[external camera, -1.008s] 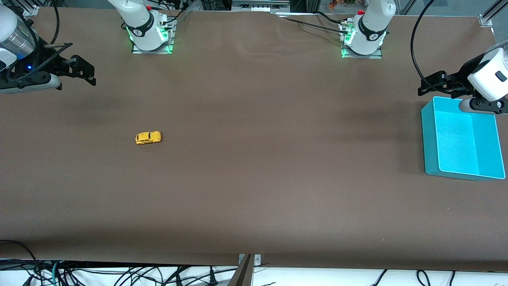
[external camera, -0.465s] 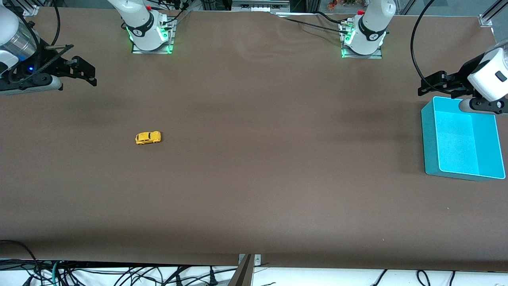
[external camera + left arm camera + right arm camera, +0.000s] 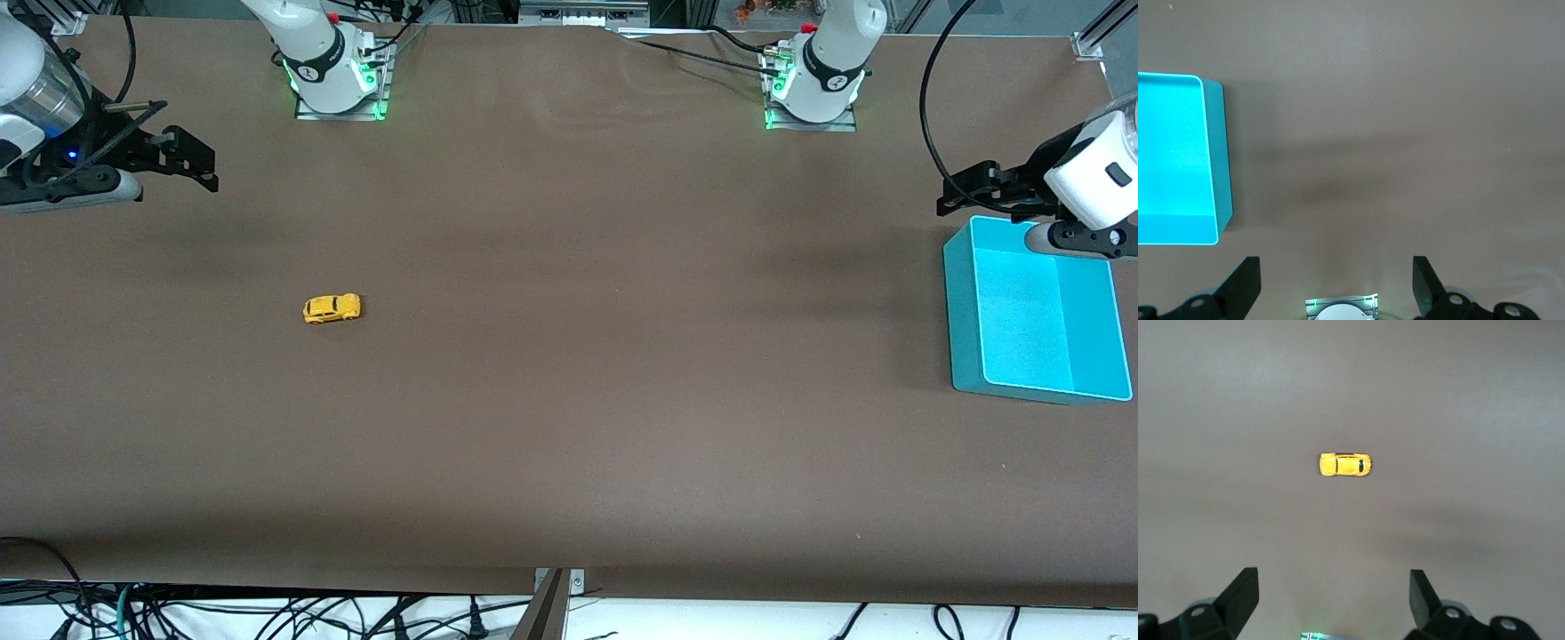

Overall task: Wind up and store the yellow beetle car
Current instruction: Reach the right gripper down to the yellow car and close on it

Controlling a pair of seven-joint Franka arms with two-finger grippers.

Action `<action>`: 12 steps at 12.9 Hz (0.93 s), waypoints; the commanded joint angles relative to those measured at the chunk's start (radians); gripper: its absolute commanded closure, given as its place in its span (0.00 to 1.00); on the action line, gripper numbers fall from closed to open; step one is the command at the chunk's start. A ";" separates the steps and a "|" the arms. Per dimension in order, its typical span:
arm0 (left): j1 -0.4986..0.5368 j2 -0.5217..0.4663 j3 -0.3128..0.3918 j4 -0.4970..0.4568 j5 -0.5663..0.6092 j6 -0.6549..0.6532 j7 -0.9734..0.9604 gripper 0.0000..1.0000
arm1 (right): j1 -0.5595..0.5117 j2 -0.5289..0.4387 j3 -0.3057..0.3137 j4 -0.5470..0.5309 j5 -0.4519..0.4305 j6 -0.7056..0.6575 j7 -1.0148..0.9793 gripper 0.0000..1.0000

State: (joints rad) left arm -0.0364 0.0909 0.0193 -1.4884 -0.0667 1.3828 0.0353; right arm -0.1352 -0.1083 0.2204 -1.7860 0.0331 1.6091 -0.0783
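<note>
My right gripper needs to wind and store the yellow beetle car, so it needs to grab the car by the sides of its cabin point(image 3: 328, 308) point(image 3: 1345, 465) next.
The yellow beetle car point(image 3: 332, 308) sits on its wheels on the brown table toward the right arm's end; it also shows in the right wrist view point(image 3: 1345, 465). My right gripper point(image 3: 182, 162) is open and empty, held in the air above the table near that end's edge, well apart from the car; in its wrist view point(image 3: 1333, 597) the jaws stand wide. The teal bin point(image 3: 960, 311) stands at the left arm's end and shows in the left wrist view point(image 3: 1217, 160). My left gripper point(image 3: 973, 191) is open and empty, in the air by the bin's rim; it also shows in its wrist view point(image 3: 1336, 280).
The two arm bases point(image 3: 338, 76) point(image 3: 813, 84) stand along the table's edge farthest from the front camera. Cables point(image 3: 267, 618) hang below the table's near edge. The brown table point(image 3: 622, 356) stretches bare between the car and the bin.
The right gripper has sunk slightly. The left gripper has barely moved. The car and the bin have not moved.
</note>
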 commanded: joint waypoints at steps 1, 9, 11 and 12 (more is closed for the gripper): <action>0.000 0.012 -0.001 0.027 0.033 0.001 0.029 0.00 | 0.006 0.041 0.030 -0.018 -0.019 -0.005 -0.053 0.00; 0.000 0.012 -0.001 0.027 0.031 0.001 0.029 0.00 | 0.005 0.170 0.030 -0.310 -0.032 0.467 -0.866 0.00; -0.002 0.012 -0.001 0.027 0.031 0.001 0.029 0.00 | 0.005 0.202 0.030 -0.413 -0.038 0.631 -1.024 0.00; -0.003 0.012 -0.001 0.027 0.031 0.001 0.029 0.00 | 0.003 0.229 0.030 -0.452 -0.039 0.723 -1.108 0.00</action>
State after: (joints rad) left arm -0.0358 0.0934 0.0198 -1.4863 -0.0661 1.3858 0.0441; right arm -0.1287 0.1084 0.2484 -2.1526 0.0098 2.1963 -1.0464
